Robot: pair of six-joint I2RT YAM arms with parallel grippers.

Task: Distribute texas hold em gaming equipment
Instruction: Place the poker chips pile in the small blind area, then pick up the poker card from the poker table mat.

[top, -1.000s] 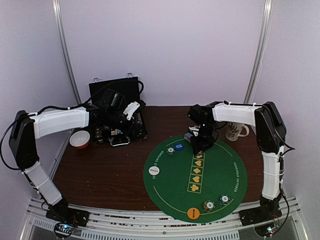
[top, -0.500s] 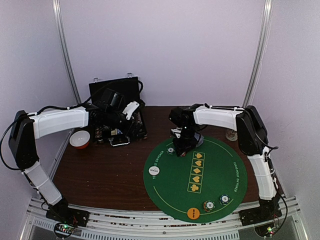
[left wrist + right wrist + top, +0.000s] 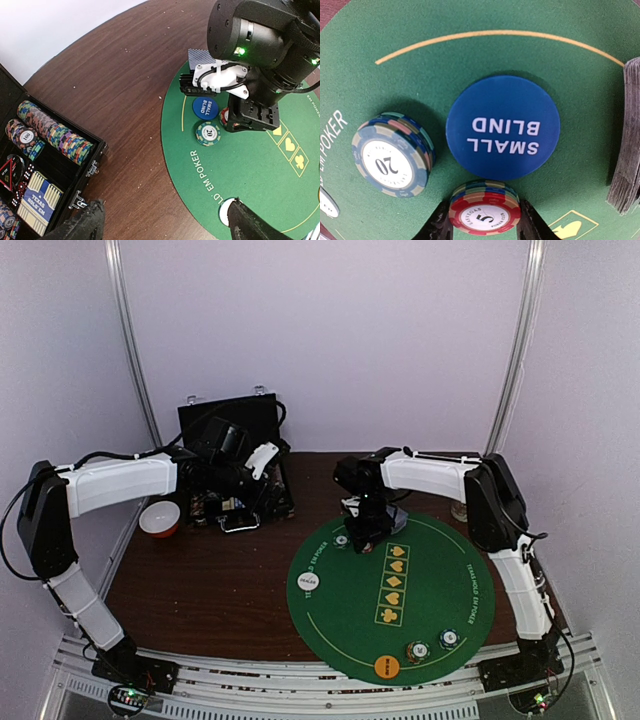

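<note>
I should let go of the chip stack with my right gripper now, because the stack is low over the green mat beside the blue disc and would rest flat.
My right gripper [image 3: 485, 222] is shut on a short stack of poker chips [image 3: 485, 209] with a red "5" chip on top, low over the green mat's far left part [image 3: 362, 532]. Just beyond it lie a blue "SMALL BLIND" disc [image 3: 503, 127] and a "20" chip stack [image 3: 392, 156]. A deck of grey-blue-backed cards [image 3: 625, 165] lies to its right and also shows in the left wrist view [image 3: 200, 56]. The white dealer disc [image 3: 308, 581] and the orange disc [image 3: 386, 667] lie on the mat. My left gripper [image 3: 162, 227] is open and empty, held over the table beside the case.
The black hinged chip case [image 3: 235, 455] stands open at the back left, with rows of chips [image 3: 52, 135] and a card box inside. A red bowl [image 3: 159, 518] sits left of it. A cream mug [image 3: 462, 508] stands behind the right arm. Two more chips [image 3: 417, 651] lie near the green mat's [image 3: 440, 590] front edge.
My right gripper has moved left across the mat's far edge with the chip stack, to just beside the blue disc. The left arm has not moved.
</note>
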